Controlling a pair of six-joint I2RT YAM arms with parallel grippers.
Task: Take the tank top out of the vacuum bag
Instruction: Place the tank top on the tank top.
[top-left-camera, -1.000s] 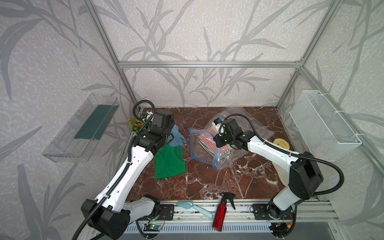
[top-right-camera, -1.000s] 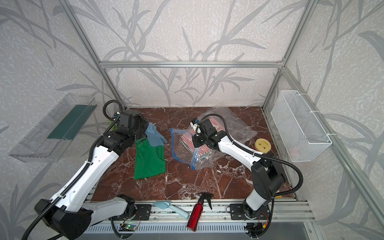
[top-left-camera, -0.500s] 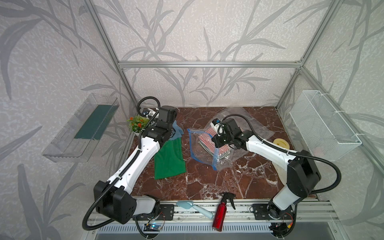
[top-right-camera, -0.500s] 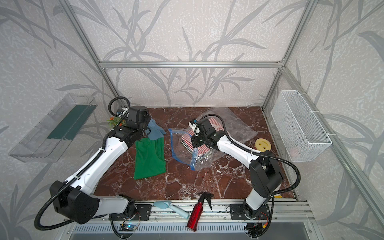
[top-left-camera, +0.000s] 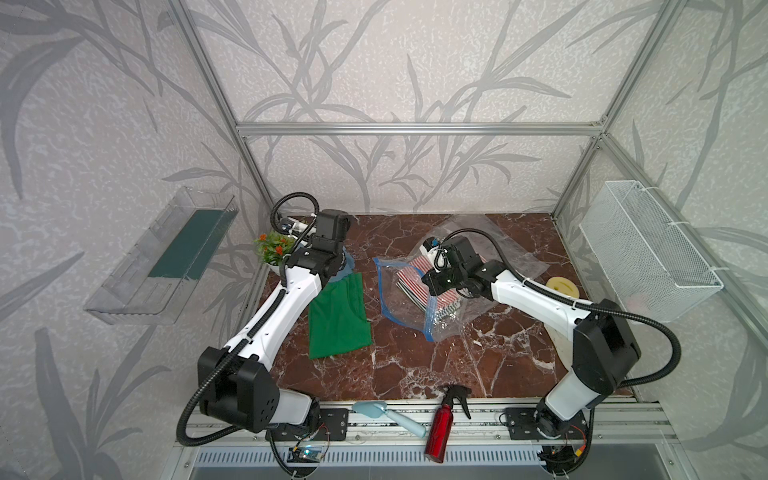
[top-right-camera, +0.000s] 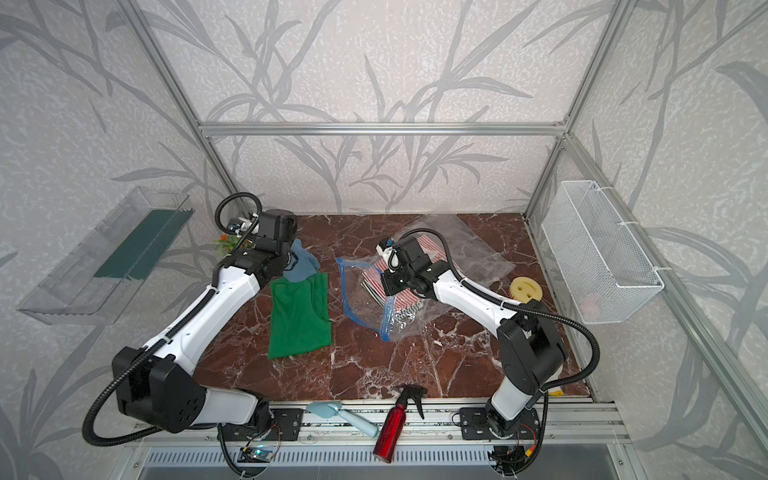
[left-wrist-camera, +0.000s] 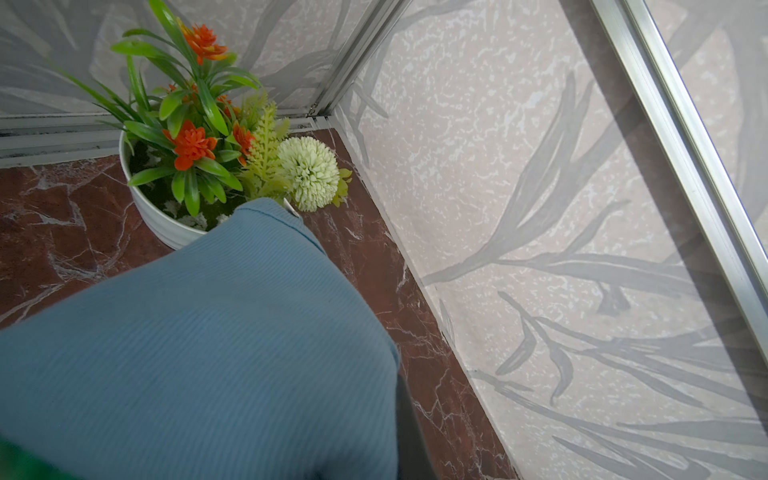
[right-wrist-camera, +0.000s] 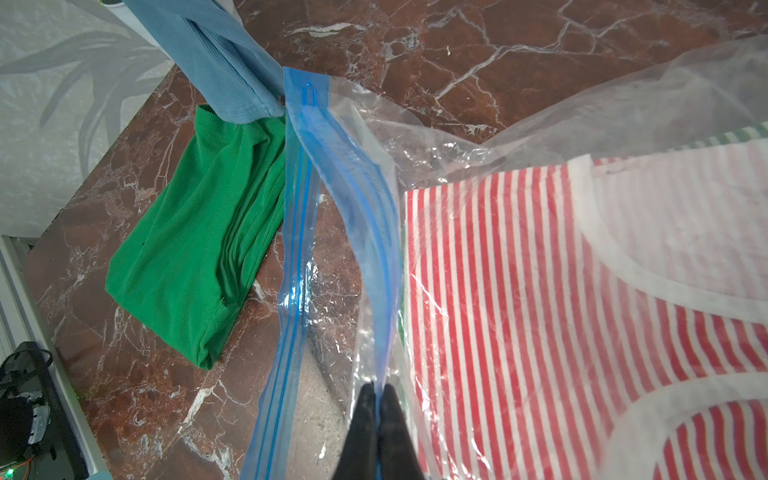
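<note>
My left gripper needs to lower about 10 cm first and keep holding the tank top until it lies across the green top (top-left-camera: 340, 320), so it's too early to let go. The tank top's cloth is hanging behind the green top, beside the flower pot.
The vacuum bag (top-left-camera: 401, 303) (top-right-camera: 361, 303) lies mid-table, clear with a blue zip strip (right-wrist-camera: 340, 174), its mouth facing left. My right gripper (right-wrist-camera: 379, 392) (top-right-camera: 388, 286) is shut on the upper lip of the strip and holds it raised. A red-and-white striped garment (right-wrist-camera: 519, 291) lies inside the bag. My left gripper (top-right-camera: 288, 259) is shut on a blue ribbed tank top (left-wrist-camera: 208, 353) (top-right-camera: 302, 266), which hangs outside the bag near the back left corner. The cloth covers most of its fingers (left-wrist-camera: 409, 436). A green top (top-left-camera: 338, 316) (right-wrist-camera: 199, 249) lies flat on the table beside the bag.
A white pot of artificial flowers (left-wrist-camera: 166, 226) (top-left-camera: 272, 249) stands in the back left corner, close to the left gripper. A yellow sponge (top-left-camera: 561, 286) lies right of the bag. A red spray bottle (top-left-camera: 442, 428) and a light blue trowel (top-left-camera: 386, 413) lie at the front rail.
My left arm has swung toward the back left corner, carrying the blue tank top away from the bag's mouth. The right gripper has stayed on the zip strip.
</note>
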